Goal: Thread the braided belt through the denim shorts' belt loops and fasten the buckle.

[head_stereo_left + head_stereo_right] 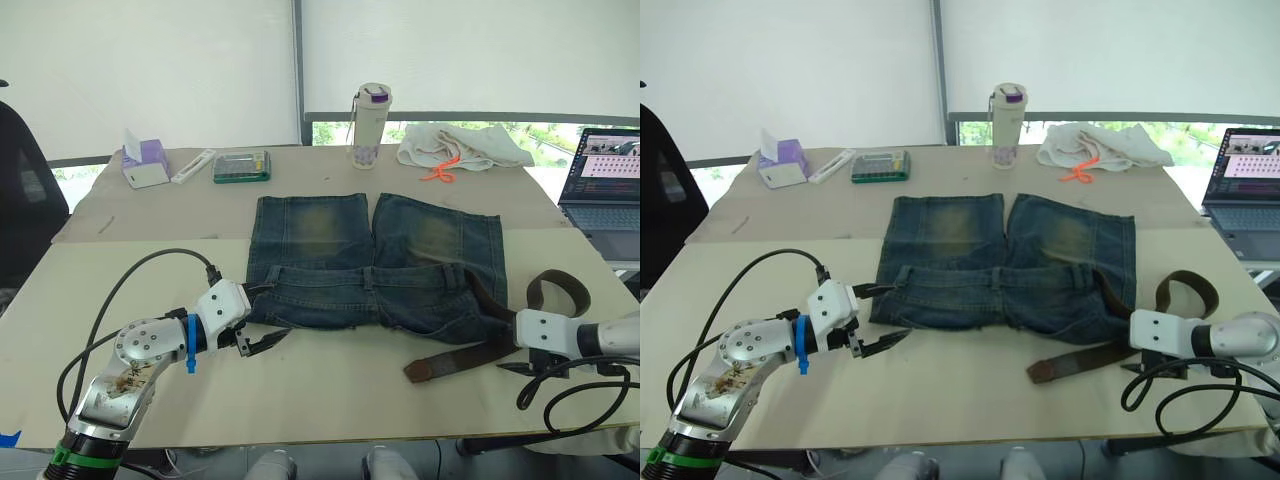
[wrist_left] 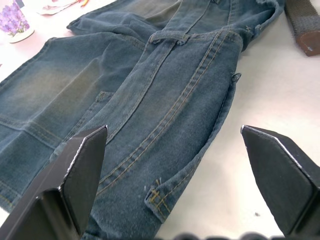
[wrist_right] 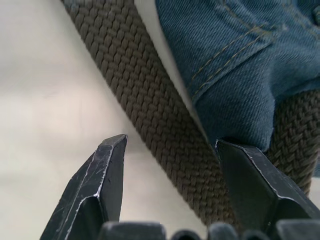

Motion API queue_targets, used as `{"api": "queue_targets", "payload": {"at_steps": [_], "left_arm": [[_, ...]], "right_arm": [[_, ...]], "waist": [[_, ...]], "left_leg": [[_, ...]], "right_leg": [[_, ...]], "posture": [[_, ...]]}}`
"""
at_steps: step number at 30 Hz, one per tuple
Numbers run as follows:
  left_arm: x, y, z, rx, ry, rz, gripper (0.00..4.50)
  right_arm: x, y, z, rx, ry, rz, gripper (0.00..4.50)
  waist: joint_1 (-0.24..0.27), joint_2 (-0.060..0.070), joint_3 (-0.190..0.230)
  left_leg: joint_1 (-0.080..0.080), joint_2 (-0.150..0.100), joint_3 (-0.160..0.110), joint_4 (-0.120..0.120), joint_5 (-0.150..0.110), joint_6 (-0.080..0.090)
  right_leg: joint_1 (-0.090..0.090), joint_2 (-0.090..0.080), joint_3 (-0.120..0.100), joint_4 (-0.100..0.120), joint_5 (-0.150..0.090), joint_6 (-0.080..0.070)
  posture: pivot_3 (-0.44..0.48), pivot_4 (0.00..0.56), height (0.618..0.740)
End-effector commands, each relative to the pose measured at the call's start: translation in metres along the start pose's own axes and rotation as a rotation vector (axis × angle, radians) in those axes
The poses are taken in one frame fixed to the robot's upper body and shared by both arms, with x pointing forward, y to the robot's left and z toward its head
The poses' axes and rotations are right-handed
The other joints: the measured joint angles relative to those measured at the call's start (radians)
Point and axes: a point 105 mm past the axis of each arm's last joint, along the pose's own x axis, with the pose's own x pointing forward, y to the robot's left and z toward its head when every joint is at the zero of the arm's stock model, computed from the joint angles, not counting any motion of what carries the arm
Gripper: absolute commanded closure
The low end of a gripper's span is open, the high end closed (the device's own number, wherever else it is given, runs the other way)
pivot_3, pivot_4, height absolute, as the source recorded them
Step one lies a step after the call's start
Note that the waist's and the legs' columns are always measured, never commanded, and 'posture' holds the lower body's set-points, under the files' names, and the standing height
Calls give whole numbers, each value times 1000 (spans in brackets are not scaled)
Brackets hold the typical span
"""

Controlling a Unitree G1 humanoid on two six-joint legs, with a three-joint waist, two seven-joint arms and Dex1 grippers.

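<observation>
The belt has to go through the shorts' belt loops, so the robot's right gripper should next hold it by its braided strap [image 1: 482, 355] [image 3: 172, 137].
The denim shorts [image 1: 375, 265] lie flat mid-table, waistband towards me. The braided belt [image 1: 470, 355] leaves the waistband's right end, curls into a loop [image 1: 560, 290] beside the shorts and ends in a brown tip [image 1: 420, 370] in front of them. The buckle is hidden. My left gripper [image 1: 265, 318] is open above the waistband's left corner, with the denim and a belt loop [image 2: 156, 196] below its fingers [image 2: 80, 170]. My right gripper [image 3: 170, 145] is open, straddling the belt [image 3: 135, 85] just beside the shorts' right edge [image 3: 240, 60].
At the back stand a bottle [image 1: 371, 125], a tissue box [image 1: 145, 163], a green case [image 1: 242, 166] and a white cloth [image 1: 465, 145]. A laptop [image 1: 605, 180] sits at the far right. The table's front edge [image 1: 300, 435] is close below both grippers.
</observation>
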Motion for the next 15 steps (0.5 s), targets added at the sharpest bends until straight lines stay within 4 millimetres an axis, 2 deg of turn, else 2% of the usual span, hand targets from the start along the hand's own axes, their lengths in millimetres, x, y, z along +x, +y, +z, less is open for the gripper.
{"api": "queue_targets", "payload": {"at_steps": [1, 3, 4, 9, 13, 15], "left_arm": [[3, 1, 12, 42, -34, -3, 0], [3, 1, 12, 43, -35, -4, 0], [3, 1, 12, 44, -35, -5, 0], [3, 0, 12, 41, -38, -9, 0], [6, -2, 14, 40, -43, -15, 0], [7, -3, 15, 38, -50, -18, 0]], "right_arm": [[6, 5, 7, -35, -20, 38, 1890], [6, 5, 6, -34, -14, 40, 2395], [5, 4, 6, -33, -14, 40, 2843], [-5, 5, 8, -14, -27, 54, 4486], [-18, 3, 20, 27, -86, 55, 4486], [-28, 0, 33, 77, -156, 51, 4486]], "waist": [[0, 0, 0], [-1, 0, 0], [-1, -1, 0], [3, 0, -1], [7, 1, 0], [7, 1, 0]], "left_leg": [[0, 0, 0, 0, 0, 0], [0, 0, 0, 0, 0, 0], [0, 0, 0, 0, 0, 0], [0, 0, 0, 0, 0, 0], [0, 0, 0, 0, 0, 0], [-1, 0, 0, 0, 0, 0]], "right_leg": [[0, 1, 0, 0, 0, 0], [0, 1, 0, 0, 1, -2], [0, 1, 0, 0, 1, -2], [0, 1, 1, 0, 1, -2], [0, 0, 2, 0, 3, -5], [0, 0, 2, 0, 3, -5]], "posture": [[0, 150, 740], [0, 150, 740], [0, 150, 740], [0, 150, 740], [0, 150, 740], [0, 150, 740]]}}
